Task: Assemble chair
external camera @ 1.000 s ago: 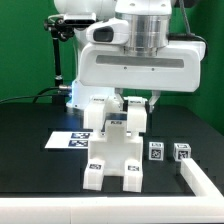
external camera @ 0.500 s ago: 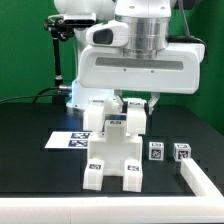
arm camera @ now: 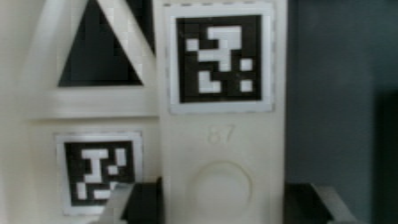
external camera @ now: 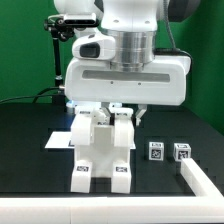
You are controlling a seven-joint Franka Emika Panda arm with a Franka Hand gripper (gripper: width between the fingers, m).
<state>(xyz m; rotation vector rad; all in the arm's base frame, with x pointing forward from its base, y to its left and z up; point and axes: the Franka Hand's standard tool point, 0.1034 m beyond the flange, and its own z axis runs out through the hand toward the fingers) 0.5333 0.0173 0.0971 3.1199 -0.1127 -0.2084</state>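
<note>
The upright piece's lower edge sits on the blocky piece (external camera: 101,160) and the upright piece would stand, so it is time for my gripper to release it now.
The chair (external camera: 103,150) is a chunky white assembly of blocky pieces standing on the black table, with small square tags low on its front feet. My gripper (external camera: 118,108) comes down on its top from under the big white arm. In the wrist view a white upright post of the chair (arm camera: 222,130) with a black-and-white tag fills the picture. My gripper (arm camera: 231,205) is shut on this post, one dark finger (arm camera: 143,200) on each side. A second tagged piece (arm camera: 98,165) lies beside the post.
Two small white tagged blocks (external camera: 156,151) (external camera: 181,152) stand on the exterior view's right. The white L-shaped border rail (external camera: 195,178) runs along the front right. The marker board (external camera: 58,141) shows partly behind the chair on the exterior view's left.
The arm has shifted toward the exterior view's left and carried the chair with it. The chair now covers most of the marker board. The grip looks unchanged.
</note>
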